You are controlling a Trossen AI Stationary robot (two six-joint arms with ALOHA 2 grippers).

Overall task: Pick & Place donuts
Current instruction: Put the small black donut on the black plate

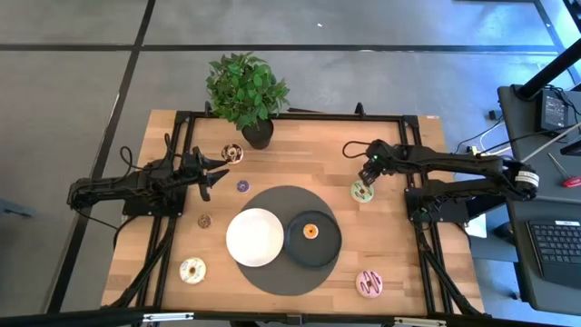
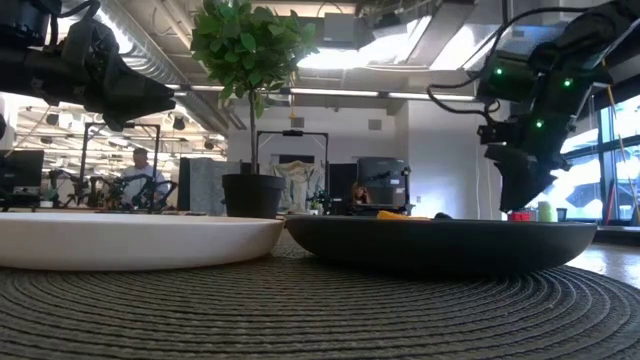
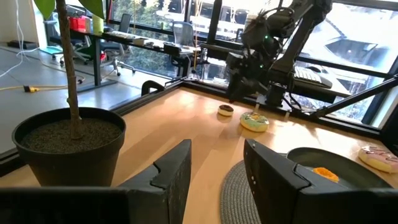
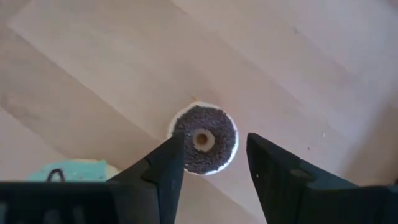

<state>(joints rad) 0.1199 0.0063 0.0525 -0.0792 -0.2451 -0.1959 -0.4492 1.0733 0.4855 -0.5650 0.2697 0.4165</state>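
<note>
The small chocolate-iced donut will go beside the orange donut in the black plate, so my right gripper will next grab it by its ring (image 4: 222, 148) beside its hole.
My right gripper (image 4: 214, 142) (image 1: 368, 173) is open and points down over a small chocolate-iced donut (image 4: 204, 139) (image 3: 226, 110). The donut lies flat on the wood just beyond the fingertips, untouched. A green donut (image 1: 363, 191) (image 3: 255, 121) lies next to it. My left gripper (image 3: 217, 155) (image 1: 213, 177) is open and empty, held level above the table's left part. An orange donut (image 1: 310, 231) sits in the black plate (image 1: 327, 250). Other donuts lie on the wood: chocolate (image 1: 232, 153), purple (image 1: 243, 185), brown (image 1: 205, 220), white (image 1: 192, 270), pink (image 1: 369, 283).
A white plate (image 1: 255, 238) and the black plate sit side by side on a dark round mat (image 1: 281, 277). A potted plant (image 1: 247, 91) stands at the far edge. A black frame runs along the table's edges. Bare wood lies between the mat and the right side.
</note>
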